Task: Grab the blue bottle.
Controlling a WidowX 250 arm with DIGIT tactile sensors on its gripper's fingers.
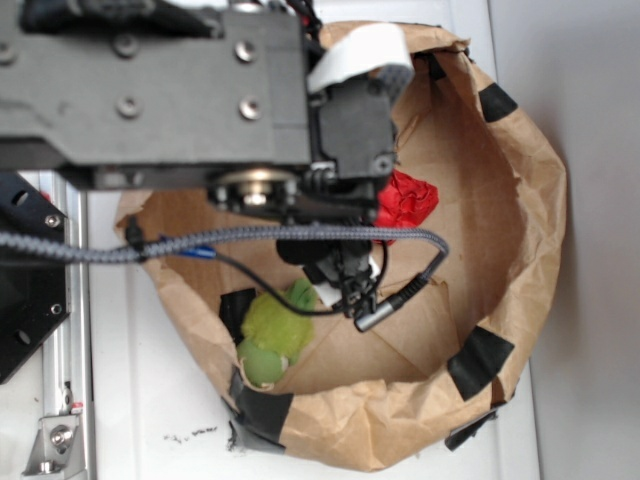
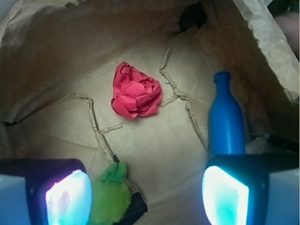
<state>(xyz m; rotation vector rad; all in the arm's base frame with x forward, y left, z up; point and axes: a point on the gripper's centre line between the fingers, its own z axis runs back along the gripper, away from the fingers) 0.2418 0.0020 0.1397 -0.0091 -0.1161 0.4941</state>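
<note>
Next, my gripper grabs the long blue bottle's wide body near the middle to keep it balanced, since the bottle narrows to a slim neck (image 2: pixel 222 85).
The blue bottle (image 2: pixel 226 122) lies on the brown paper floor at the right of the wrist view, neck pointing away from me. Its lower end is hidden behind my right finger (image 2: pixel 227 194). My gripper (image 2: pixel 147 197) is open and holds nothing; a green plush toy lies partly between the fingers. The bottle is in line with the right finger, not between the two. In the exterior view the gripper (image 1: pixel 345 285) hangs inside the paper bag, and the arm hides the bottle.
A red wrinkly ball (image 2: pixel 136 91) (image 1: pixel 405 200) lies ahead, centre-left. A green plush toy (image 2: pixel 110 197) (image 1: pixel 275 335) sits beside my left finger (image 2: pixel 68 197). Tall crumpled walls of the paper bag (image 1: pixel 520 200) (image 2: pixel 56 56), patched with black tape (image 1: pixel 480 360), ring everything.
</note>
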